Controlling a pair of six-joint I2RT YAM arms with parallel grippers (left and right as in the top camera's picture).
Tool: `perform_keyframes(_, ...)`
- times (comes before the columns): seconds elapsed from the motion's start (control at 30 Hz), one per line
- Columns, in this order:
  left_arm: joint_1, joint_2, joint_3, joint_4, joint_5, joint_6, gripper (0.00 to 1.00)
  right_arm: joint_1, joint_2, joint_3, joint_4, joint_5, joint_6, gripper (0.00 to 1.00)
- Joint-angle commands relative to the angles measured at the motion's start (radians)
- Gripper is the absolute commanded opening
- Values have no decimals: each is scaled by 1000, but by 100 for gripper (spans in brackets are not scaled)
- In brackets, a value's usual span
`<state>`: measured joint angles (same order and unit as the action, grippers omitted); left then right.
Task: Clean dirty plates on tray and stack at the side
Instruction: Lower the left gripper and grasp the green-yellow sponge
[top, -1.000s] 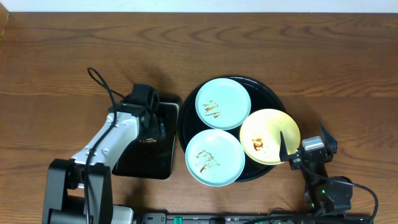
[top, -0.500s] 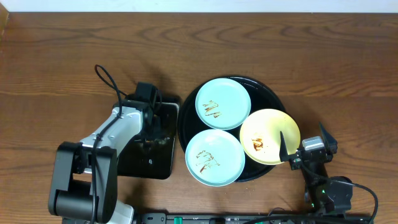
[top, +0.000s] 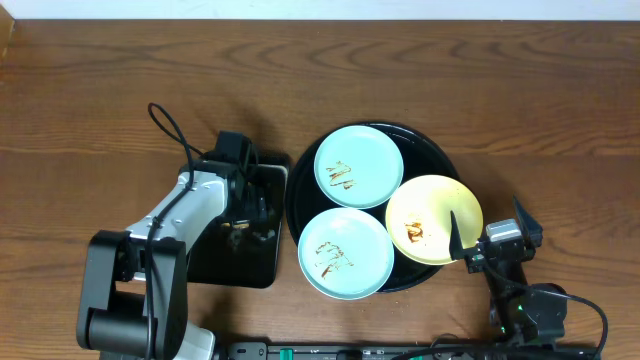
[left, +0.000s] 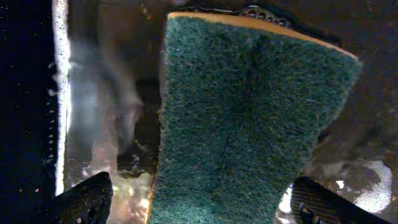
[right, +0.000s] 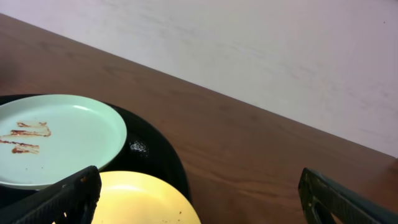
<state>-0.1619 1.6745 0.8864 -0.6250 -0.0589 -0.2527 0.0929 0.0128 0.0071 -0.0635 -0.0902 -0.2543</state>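
Note:
The left gripper will next grab the sponge across its width (left: 225, 168) from the green side, so the sponge's bottom stays free to wipe dirty plates.
The round black tray (top: 428, 154) holds three plates. A mint plate (top: 359, 167) at the back and a mint plate (top: 346, 253) at the front each carry brown smears. The yellow plate (top: 433, 219) on the right also has a brown smear. My left gripper (top: 246, 216) is low over the rectangular black tray (top: 212, 262). In the left wrist view its fingers (left: 202, 202) are open on either side of the sponge (left: 249, 112), green side up. My right gripper (top: 486, 246) is open at the yellow plate's right edge (right: 140, 202); the back mint plate (right: 56, 140) lies beyond.
The rectangular tray's floor (left: 106, 106) is wet and shiny around the sponge. Bare wood tabletop (top: 500, 90) surrounds both trays. A black cable (top: 170, 130) loops behind the left arm. A pale wall (right: 249, 43) stands behind the table.
The left arm has swung a little and its gripper has shifted slightly over the rectangular tray. The right arm and the plates have not moved.

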Motion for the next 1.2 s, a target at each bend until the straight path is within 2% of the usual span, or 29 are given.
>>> perform_keyframes(0.0,0,-4,36,-13,-9,35,91,9,-6,-2,-4,-4,7,99)
perform_keyframes(0.27,0,-3,74,26,-9,77,95,9,-6,-2,-4,-4,7,99)
perform_keyframes(0.4,0,-3,74,28,-9,77,76,9,-6,-2,-4,-4,7,99)
perform_keyframes(0.63,0,-2,74,31,-9,77,76,9,-6,-2,-4,-4,7,99)
perform_keyframes(0.83,0,-2,74,60,-9,77,34,9,-6,-2,-4,-4,7,99)
perform_keyframes(0.87,0,-2,74,64,-9,77,25,9,-6,-2,-4,-4,7,99)
perform_keyframes(0.9,0,-2,74,68,-9,76,10,9,-6,-2,-4,-4,7,99)
perform_keyframes(0.93,0,-2,74,70,-8,72,8,9,-6,-2,-4,-4,7,99)
perform_keyframes(1.17,0,-2,74,67,-6,62,7,9,-6,-2,-4,-4,7,99)
